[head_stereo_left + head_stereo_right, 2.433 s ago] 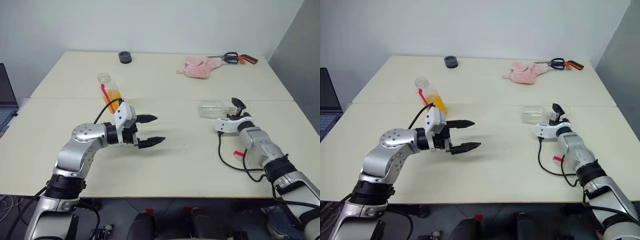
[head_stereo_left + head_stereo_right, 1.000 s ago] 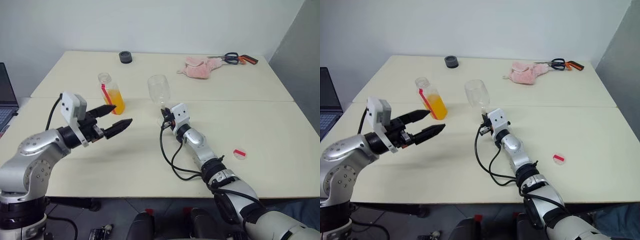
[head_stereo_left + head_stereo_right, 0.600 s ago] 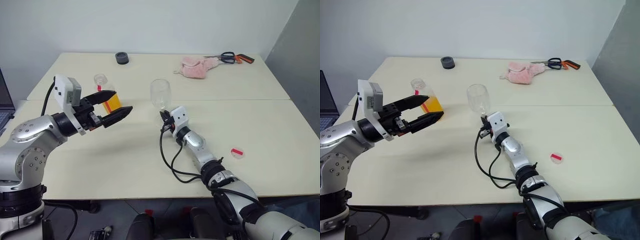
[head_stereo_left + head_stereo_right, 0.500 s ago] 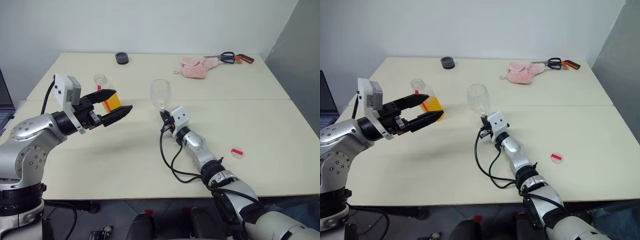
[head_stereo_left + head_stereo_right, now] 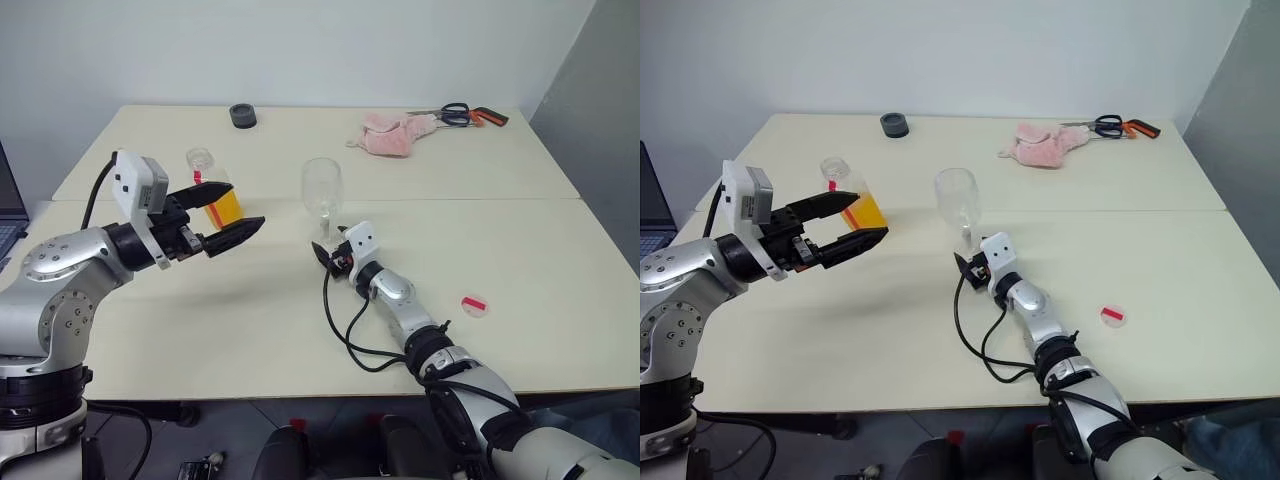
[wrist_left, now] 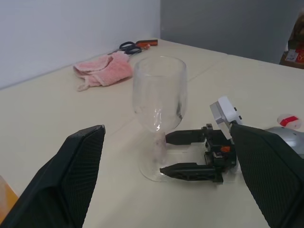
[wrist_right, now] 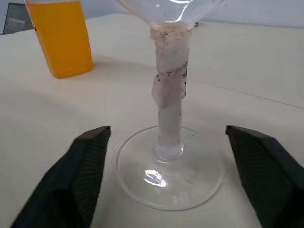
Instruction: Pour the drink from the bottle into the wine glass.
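Note:
My left gripper grabs the bottle by its red-striped body (image 5: 226, 207) next, leaving the bottle's opening (image 5: 198, 156) free to pour into the wine glass.
The wine glass (image 5: 322, 187) stands upright and empty on the table (image 5: 520, 250); tape wraps its stem (image 7: 169, 90). My right gripper (image 5: 326, 254) lies low just in front of the glass foot (image 7: 169, 176), open, its fingers (image 7: 88, 173) wide on either side and off the stem. The bottle (image 5: 204, 163) stands uncapped to the left with the orange drink (image 5: 229, 207) in it. My left gripper (image 5: 246, 205) hovers open above the table, right in front of the bottle and partly hiding it, pointing toward the glass.
A small red cap (image 5: 474, 303) lies on the table right of my right arm. At the far side are a pink cloth (image 5: 392, 135), scissors (image 5: 465, 113) and a black round object (image 5: 241, 116). A laptop (image 5: 5, 205) sits off the left edge.
A second ago my right gripper was shut on the glass stem; it has opened and drawn back slightly, and the glass stands free. My left gripper has risen.

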Controlling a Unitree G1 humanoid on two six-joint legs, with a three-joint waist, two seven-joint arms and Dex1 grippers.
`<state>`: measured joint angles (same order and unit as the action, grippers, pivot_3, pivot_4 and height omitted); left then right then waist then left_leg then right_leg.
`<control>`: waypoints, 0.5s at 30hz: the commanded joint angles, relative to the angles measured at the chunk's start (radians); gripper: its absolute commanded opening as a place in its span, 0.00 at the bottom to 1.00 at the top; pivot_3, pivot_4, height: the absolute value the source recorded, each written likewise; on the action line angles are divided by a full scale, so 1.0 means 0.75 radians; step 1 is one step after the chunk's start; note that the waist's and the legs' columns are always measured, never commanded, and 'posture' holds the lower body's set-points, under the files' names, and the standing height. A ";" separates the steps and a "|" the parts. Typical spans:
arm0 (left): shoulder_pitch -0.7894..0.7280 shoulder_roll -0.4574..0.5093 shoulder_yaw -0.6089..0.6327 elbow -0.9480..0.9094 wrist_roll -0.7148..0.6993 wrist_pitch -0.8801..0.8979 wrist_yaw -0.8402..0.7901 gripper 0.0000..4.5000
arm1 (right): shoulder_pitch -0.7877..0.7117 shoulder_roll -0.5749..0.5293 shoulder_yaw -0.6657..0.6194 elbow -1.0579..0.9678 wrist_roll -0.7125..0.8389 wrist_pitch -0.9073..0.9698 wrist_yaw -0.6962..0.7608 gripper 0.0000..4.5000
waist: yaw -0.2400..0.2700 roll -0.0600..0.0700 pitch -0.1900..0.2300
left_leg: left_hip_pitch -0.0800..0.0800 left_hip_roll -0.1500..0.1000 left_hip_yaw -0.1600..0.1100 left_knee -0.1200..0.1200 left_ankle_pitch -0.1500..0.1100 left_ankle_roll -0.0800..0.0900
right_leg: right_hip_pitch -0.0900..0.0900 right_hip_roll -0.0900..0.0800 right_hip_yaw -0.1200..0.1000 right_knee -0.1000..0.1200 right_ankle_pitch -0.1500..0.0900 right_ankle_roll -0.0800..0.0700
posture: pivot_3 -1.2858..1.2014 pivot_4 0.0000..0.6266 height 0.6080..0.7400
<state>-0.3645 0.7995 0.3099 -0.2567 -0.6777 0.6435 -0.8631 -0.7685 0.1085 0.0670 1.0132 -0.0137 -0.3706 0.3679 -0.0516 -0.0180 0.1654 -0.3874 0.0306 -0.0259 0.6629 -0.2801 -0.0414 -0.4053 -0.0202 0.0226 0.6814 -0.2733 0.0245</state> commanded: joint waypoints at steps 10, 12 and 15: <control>0.104 -0.007 0.047 -0.071 -0.001 -0.053 0.023 1.00 | 0.304 -0.122 0.087 -0.616 0.068 0.284 0.258 0.99 | 0.005 0.000 0.000 | -0.001 0.000 -0.001 0.000 0.000 0.000 | 0.000 0.000 0.000 -0.001 0.000 0.000 | 0.52 0.24 1.00; 0.115 -0.011 0.047 -0.077 -0.001 -0.060 0.029 1.00 | 0.341 -0.143 0.099 -0.699 0.076 0.335 0.273 0.99 | 0.005 0.000 0.000 | 0.000 0.000 -0.001 0.000 0.000 0.000 | 0.000 0.000 0.000 -0.001 0.000 0.000 | 0.52 0.24 1.00; 0.121 -0.029 0.050 -0.072 0.028 -0.098 0.063 1.00 | 0.394 -0.188 0.108 -0.826 0.085 0.417 0.292 0.99 | 0.005 0.000 0.000 | 0.000 0.000 -0.001 0.000 0.000 0.000 | 0.000 0.000 0.000 -0.001 0.000 0.000 | 0.52 0.24 1.00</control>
<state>-0.2715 0.7783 0.3158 -0.2769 -0.6651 0.6025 -0.8322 -0.4764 -0.0256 0.1431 0.4733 0.0290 -0.0802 0.5695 -0.0475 -0.0180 0.1655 -0.3877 0.0309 -0.0265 0.6627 -0.2802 -0.0413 -0.4053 -0.0202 0.0225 0.6810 -0.2734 0.0246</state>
